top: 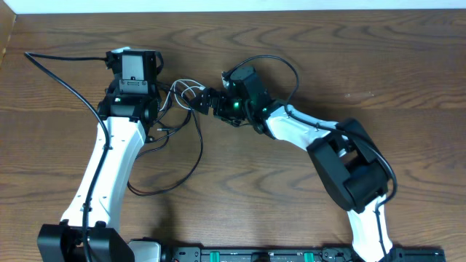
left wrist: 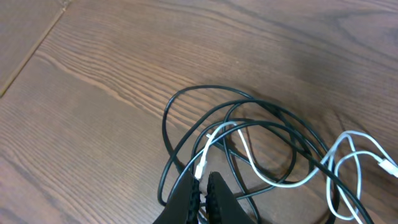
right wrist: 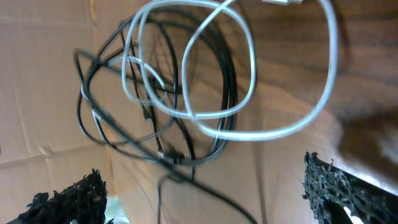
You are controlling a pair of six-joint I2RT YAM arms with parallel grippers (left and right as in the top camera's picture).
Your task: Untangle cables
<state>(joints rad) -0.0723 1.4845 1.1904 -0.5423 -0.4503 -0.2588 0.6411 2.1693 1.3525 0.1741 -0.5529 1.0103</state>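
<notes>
My right gripper should next grab the white cord by its loops that stick out beyond the black cords, to untangle it from them.
The cables (top: 180, 94) lie in a tangle of thin black and white cords between the two wrists, and one black loop (top: 198, 153) trails toward the front. In the left wrist view, black loops (left wrist: 249, 124) and a white cord (left wrist: 283, 182) spread over the wood. My left gripper (left wrist: 205, 182) is shut and empty, with the white cord's plug (left wrist: 201, 167) lying below, beyond its fingertips. My right gripper (right wrist: 202, 196) stands wide open just above the tangle, nothing between its fingers. White loops (right wrist: 249, 74) and black strands (right wrist: 155, 143) lie ahead of it.
A thicker black robot cable (top: 65, 80) runs from the left arm toward the back left corner. The right arm (top: 342, 160) reaches in from the front right. The wooden table (top: 378, 65) stretches beyond it.
</notes>
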